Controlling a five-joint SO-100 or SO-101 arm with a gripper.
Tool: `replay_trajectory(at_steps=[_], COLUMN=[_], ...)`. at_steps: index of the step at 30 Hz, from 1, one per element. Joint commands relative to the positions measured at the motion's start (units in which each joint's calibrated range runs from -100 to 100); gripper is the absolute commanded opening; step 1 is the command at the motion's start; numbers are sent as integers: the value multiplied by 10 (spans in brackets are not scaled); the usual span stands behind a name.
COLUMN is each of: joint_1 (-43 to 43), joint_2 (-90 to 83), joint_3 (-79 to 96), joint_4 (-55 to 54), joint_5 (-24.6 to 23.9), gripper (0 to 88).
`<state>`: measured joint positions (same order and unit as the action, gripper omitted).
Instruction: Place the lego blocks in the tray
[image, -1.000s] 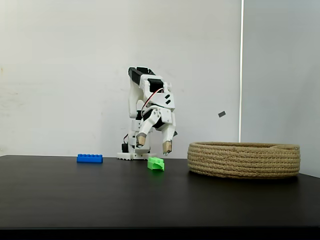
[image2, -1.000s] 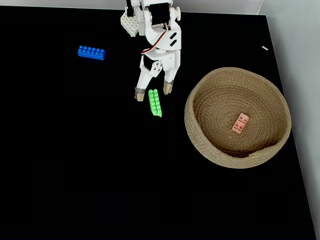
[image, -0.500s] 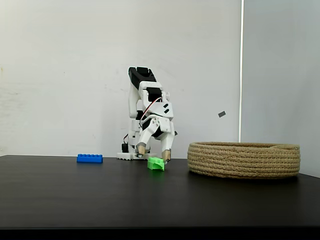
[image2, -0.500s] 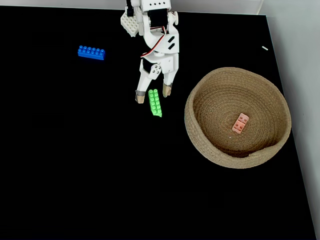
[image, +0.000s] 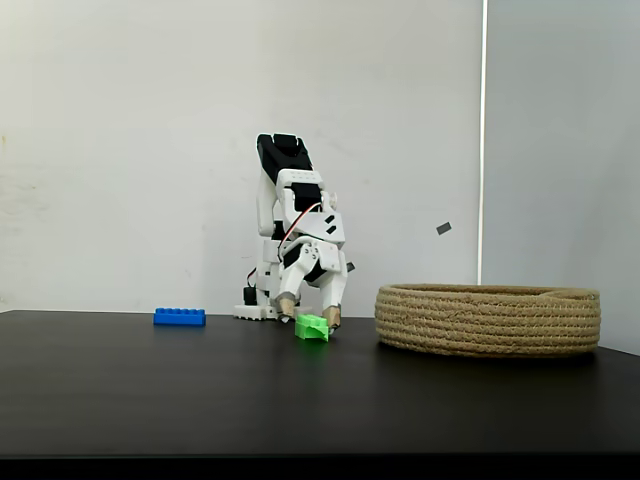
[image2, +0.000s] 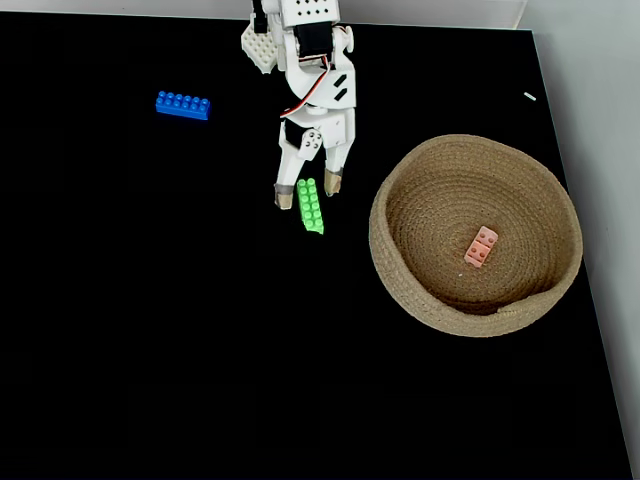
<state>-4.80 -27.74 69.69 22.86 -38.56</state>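
Note:
My gripper grabs the long sides of the green lego block (image: 312, 327) next, to place the block in the tray (image: 488, 320).
A green lego block (image2: 310, 206) (image: 312, 327) lies on the black table, long axis running away from the arm. My gripper (image2: 307, 191) (image: 307, 313) is open and low over its near end, one fingertip (image2: 284, 196) on each side of it. A blue lego block (image2: 183, 105) (image: 179, 317) lies apart at the left. The pink lego block (image2: 481, 246) rests inside the tray (image2: 400, 255) (image: 488, 320), a round coiled rope basket to the right of the gripper.
The arm's white base (image2: 262, 50) stands at the table's far edge. The table's right edge (image2: 585, 280) runs close beside the basket. A white wall (image: 120, 150) stands behind the table.
The gripper has come down toward the table and its fingers have narrowed somewhat around the near end of the green block. The blocks have not moved.

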Motion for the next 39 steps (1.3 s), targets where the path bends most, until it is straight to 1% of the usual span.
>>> replay_trajectory(at_steps=[1,6,12,18,24,29,32,36,39], joint_1=[19,23,22,17,16,13,6,-47,-81], joint_2=[7,31,29,30,-15,-105,-182,-319,-310], joint_3=[3,3,3,4,-3,-39,-52,-44,-86], joint_4=[-36,-54,-64,-68,-54,43,83,86,86], joint_5=[5,5,18,23,27,26,29,36,38], gripper=[208,202,90,4,3,3,3,3,3])
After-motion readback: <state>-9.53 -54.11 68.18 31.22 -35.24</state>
